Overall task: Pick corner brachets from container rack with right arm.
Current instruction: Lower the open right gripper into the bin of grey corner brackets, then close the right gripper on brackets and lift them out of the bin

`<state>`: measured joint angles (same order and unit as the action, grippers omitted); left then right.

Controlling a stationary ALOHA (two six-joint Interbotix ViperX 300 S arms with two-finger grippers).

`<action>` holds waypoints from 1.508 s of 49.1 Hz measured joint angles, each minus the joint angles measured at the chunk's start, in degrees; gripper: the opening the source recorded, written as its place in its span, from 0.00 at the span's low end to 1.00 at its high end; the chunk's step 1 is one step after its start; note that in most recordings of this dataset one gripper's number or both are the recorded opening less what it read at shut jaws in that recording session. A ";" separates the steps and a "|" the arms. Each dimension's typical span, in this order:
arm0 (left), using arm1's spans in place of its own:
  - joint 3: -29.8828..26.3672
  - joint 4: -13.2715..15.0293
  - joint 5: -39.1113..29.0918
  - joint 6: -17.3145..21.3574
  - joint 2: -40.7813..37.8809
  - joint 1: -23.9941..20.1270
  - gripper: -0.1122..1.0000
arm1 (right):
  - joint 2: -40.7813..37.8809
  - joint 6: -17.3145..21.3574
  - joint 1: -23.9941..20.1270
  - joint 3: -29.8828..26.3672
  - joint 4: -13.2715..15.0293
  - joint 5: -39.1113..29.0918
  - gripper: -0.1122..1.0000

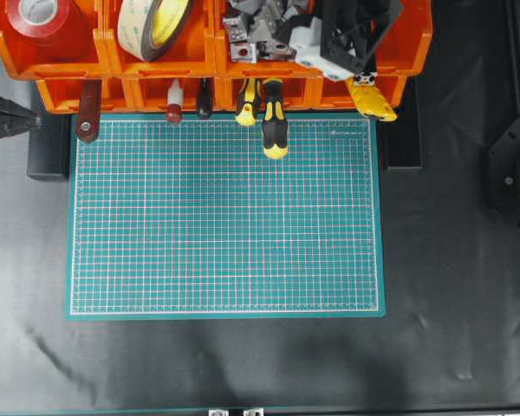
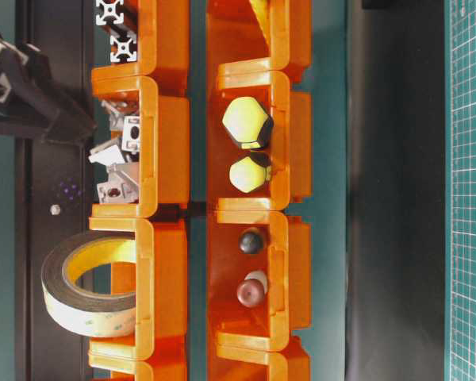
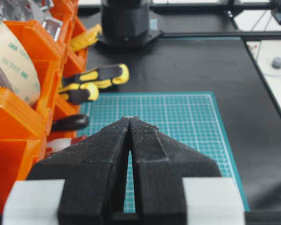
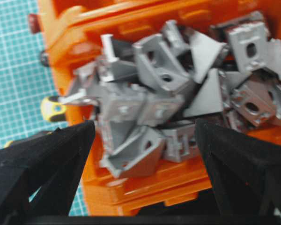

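Observation:
My right gripper's fingers are still above the bracket pile in the orange bin, so it is too early to close. My right gripper moves down, then closes.
Several silver-grey corner brackets lie piled in an orange bin of the rack. They also show in the overhead view and the table-level view. My right gripper is open and empty. It hovers over the near edge of the bracket pile, its black fingers spread above the bin, touching no bracket. In the overhead view the right gripper sits over the rack's right bins. My left gripper is shut and empty, at the mat's left edge.
The rack also holds a red tape roll, a double-sided tape roll and black slotted bars. Yellow-black screwdrivers, a red handle and a yellow tool stick out over the green cutting mat.

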<state>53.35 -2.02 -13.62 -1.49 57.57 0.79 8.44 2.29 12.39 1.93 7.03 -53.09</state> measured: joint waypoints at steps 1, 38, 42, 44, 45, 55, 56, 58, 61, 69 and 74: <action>0.00 0.00 0.00 0.00 0.00 0.18 0.10 | 0.00 -0.09 0.18 0.00 -0.09 0.00 0.87; 0.00 0.00 -0.88 0.00 0.97 0.44 0.10 | -4.75 -0.18 1.76 -0.35 -3.60 4.66 0.87; 0.00 -0.09 -0.97 0.00 0.97 0.44 0.10 | -4.75 -0.18 1.76 -0.35 -3.60 4.39 0.87; 0.00 -0.09 -1.14 0.00 1.05 0.53 0.10 | -4.83 -0.18 1.76 -0.44 -3.60 4.22 0.87; 0.00 -0.09 -1.23 0.00 1.05 0.53 0.10 | -4.83 -0.26 1.76 -0.44 -3.60 4.04 0.87; 0.00 0.00 -1.41 0.00 1.05 0.44 0.10 | -4.83 -0.09 1.67 -0.53 -3.78 3.69 0.84; 0.00 0.00 -1.41 0.00 1.14 0.44 0.10 | -4.83 -0.09 1.67 -0.53 -3.78 3.69 0.83; 0.00 0.00 -1.41 0.00 1.05 0.44 0.10 | -4.75 -0.09 1.58 -0.53 -3.78 3.69 0.77; 0.00 0.00 -1.41 0.00 1.14 0.53 0.10 | -4.83 -0.09 1.58 -0.53 -3.78 3.60 0.67; 0.00 -0.09 -1.49 0.00 1.23 0.44 0.10 | -4.75 -0.09 1.32 -0.53 -3.69 3.52 0.66; 0.00 -0.09 -1.49 0.00 1.23 0.44 0.10 | -4.57 0.09 1.23 -0.79 -3.69 3.60 0.66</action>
<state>53.35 -2.11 -15.12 -1.49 58.80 1.23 3.87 2.37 13.62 1.14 3.34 -49.48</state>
